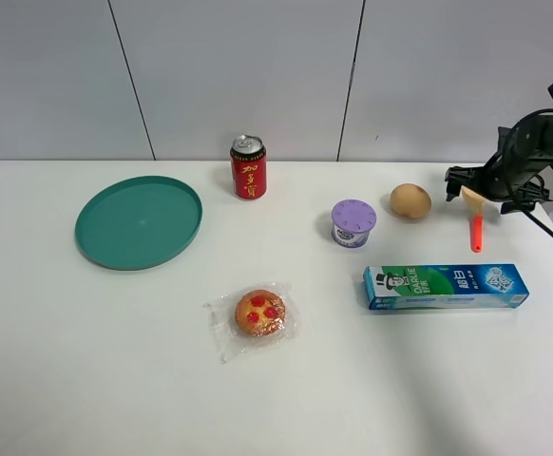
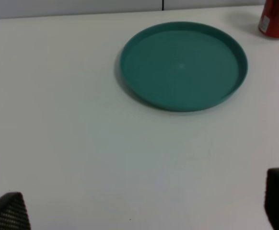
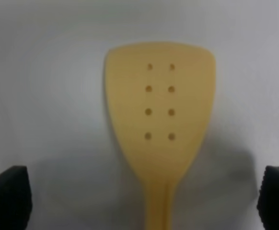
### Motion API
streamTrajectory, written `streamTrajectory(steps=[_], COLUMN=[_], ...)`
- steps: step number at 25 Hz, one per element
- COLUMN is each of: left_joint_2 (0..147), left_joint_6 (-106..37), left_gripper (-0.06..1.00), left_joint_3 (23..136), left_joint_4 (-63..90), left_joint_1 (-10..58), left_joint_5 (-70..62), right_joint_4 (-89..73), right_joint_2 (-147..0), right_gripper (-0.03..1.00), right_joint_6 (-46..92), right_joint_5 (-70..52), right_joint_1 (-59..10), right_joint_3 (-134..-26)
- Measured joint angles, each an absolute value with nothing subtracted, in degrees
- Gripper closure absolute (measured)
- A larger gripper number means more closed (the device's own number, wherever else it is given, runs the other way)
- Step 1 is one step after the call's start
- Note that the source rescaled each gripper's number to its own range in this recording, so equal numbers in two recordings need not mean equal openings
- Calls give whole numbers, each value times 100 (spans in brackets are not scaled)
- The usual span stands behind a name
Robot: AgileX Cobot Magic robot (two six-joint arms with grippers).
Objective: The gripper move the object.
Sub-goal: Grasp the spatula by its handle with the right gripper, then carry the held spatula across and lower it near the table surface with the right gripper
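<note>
My right gripper's open fingers reach down near the table on either side of the spatula's tan neck [image 1: 476, 212] [image 3: 157, 201], so it is time to close on the spatula now.
The small spatula [image 1: 474, 217] lies on the white table at the far right, its tan blade toward the back and its orange-red handle toward the front. My right gripper [image 1: 486, 185] hovers low over the blade end, jaws open and empty. In the right wrist view the perforated tan blade [image 3: 159, 108] fills the middle, with a black fingertip [image 3: 7, 194] at either side of it. My left gripper [image 2: 139, 211] is open and empty over bare table near the green plate [image 2: 182, 64]; it is out of the exterior high view.
A brown egg [image 1: 410, 200] sits just left of the spatula, then a purple cup [image 1: 353, 223]. A toothpaste box [image 1: 446, 286] lies in front of the spatula. A red can [image 1: 248, 167], green plate [image 1: 139, 221] and wrapped pastry [image 1: 258, 313] are further left.
</note>
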State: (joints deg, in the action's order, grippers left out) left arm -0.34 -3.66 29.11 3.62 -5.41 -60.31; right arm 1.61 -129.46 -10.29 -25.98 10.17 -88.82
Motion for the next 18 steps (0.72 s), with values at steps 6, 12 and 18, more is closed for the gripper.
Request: streamTrajectory(steps=[6,12,18], left_joint_2=[-34,-34,-34], left_joint_6=[-366,-366,-366], left_gripper=[-6,-6,-6], left_joint_3=[2911,2911,2911], left_joint_4=[362,362,362], left_joint_1=[-541,-541,-541], left_joint_5=[-6031,-6031,-6031], right_joint_4=[130,115,108], right_joint_2=[-12965,-12965,-12965], right_gripper=[25,64,93], right_joint_6=[-1017,-1017,-1017], right_joint_5=[-2483,-2546,-2675], right_joint_1=[1017,1017,1017], right_joint_3=[-8882,-8882,-8882])
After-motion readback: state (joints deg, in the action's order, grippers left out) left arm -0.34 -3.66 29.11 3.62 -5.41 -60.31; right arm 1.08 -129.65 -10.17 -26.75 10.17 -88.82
